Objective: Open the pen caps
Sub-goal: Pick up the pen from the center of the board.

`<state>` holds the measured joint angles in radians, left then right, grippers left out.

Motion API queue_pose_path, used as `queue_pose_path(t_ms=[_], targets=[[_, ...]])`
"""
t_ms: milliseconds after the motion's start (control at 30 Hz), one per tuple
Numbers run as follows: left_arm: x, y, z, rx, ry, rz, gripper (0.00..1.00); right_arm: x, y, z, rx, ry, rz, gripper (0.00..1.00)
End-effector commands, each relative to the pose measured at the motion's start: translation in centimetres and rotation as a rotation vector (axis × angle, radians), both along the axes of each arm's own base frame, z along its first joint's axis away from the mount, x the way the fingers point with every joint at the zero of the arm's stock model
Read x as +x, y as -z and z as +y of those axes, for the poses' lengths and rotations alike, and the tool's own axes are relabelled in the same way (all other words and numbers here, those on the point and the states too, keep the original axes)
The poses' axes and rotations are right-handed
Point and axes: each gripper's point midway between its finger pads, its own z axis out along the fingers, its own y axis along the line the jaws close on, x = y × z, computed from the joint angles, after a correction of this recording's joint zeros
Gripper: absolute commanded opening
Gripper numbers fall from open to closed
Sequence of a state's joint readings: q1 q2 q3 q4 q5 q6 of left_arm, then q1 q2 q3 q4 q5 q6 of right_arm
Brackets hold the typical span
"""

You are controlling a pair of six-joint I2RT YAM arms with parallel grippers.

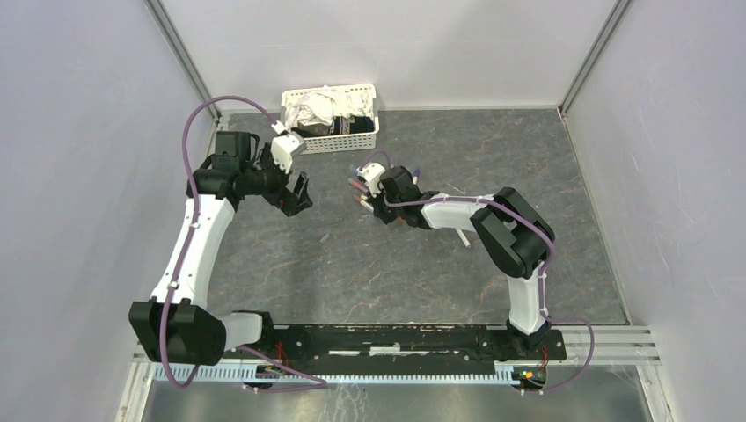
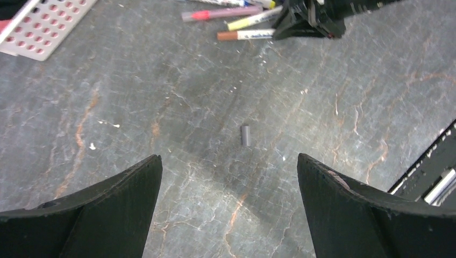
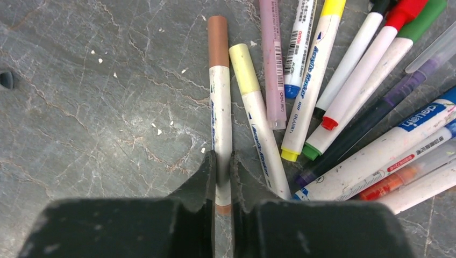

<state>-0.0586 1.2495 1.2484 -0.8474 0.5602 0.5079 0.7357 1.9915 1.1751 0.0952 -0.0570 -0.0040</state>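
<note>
The body of the white pen is left to the robot's right gripper. The left gripper will grab the brown cap by its outer end (image 1: 357,198) (image 2: 225,35) to open the cap.
Several pens (image 3: 349,80) lie fanned on the grey table, their coloured pen caps on. The leftmost one is a white pen (image 3: 220,107) with a brown cap (image 3: 218,33). My right gripper (image 3: 221,158) is shut on its barrel near the tail end, and the pen lies level with the table. From above, that gripper (image 1: 380,204) sits at the pile's near edge. A pale yellow-capped pen (image 3: 257,123) lies just to its right. My left gripper (image 2: 230,161) hangs open and empty above a loose grey cap (image 2: 245,135).
A white slotted basket (image 1: 331,119) of cloths stands at the back, behind the left gripper (image 1: 297,195). The grey cap (image 1: 325,237) lies alone between the two arms. A small dark object (image 3: 6,79) lies at the left edge of the right wrist view.
</note>
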Motion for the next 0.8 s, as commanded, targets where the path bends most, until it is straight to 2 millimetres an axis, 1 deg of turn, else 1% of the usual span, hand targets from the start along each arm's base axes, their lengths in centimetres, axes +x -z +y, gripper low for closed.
queue_pose_path(t_ms=[0,33,67,133,233,300,433,567,667,767], targets=[[-2.5,1.8,-0.6,0.018,0.149,0.007,1.00,-1.8,0.8,0.6,-0.004,-0.068,0.023,0.03],[-3.0,2.5,-0.7,0.027,0.185,0.014,1.00,-2.2,0.1,0.9,0.018,-0.091,0.022,0.00],[-3.5,3.2,-0.8,0.035,0.226,0.018,1.00,-2.5,-0.9,1.1,0.048,-0.113,0.017,0.00],[-4.7,4.8,-1.1,0.039,0.301,0.031,1.00,-3.9,-2.9,2.1,0.141,-0.202,0.042,0.00],[-6.1,5.9,-1.7,0.033,0.417,0.016,1.00,-6.5,-5.9,3.0,0.277,-0.335,0.104,0.00],[-6.8,6.1,-2.3,0.024,0.468,0.012,1.00,-8.2,-7.2,3.2,0.322,-0.409,0.142,0.00],[-7.4,6.5,-3.7,0.027,0.559,-0.001,1.00,-11.1,-8.6,3.4,0.375,-0.527,0.215,0.00],[-8.0,7.0,-5.0,0.026,0.637,0.004,0.97,-13.3,-9.5,3.4,0.424,-0.615,0.280,0.00],[-7.9,7.4,-5.4,0.016,0.670,0.003,0.95,-14.1,-10.2,3.6,0.444,-0.655,0.300,0.00],[-8.0,7.4,-5.8,0.006,0.705,0.008,0.92,-14.1,-10.8,3.8,0.455,-0.674,0.298,0.00]])
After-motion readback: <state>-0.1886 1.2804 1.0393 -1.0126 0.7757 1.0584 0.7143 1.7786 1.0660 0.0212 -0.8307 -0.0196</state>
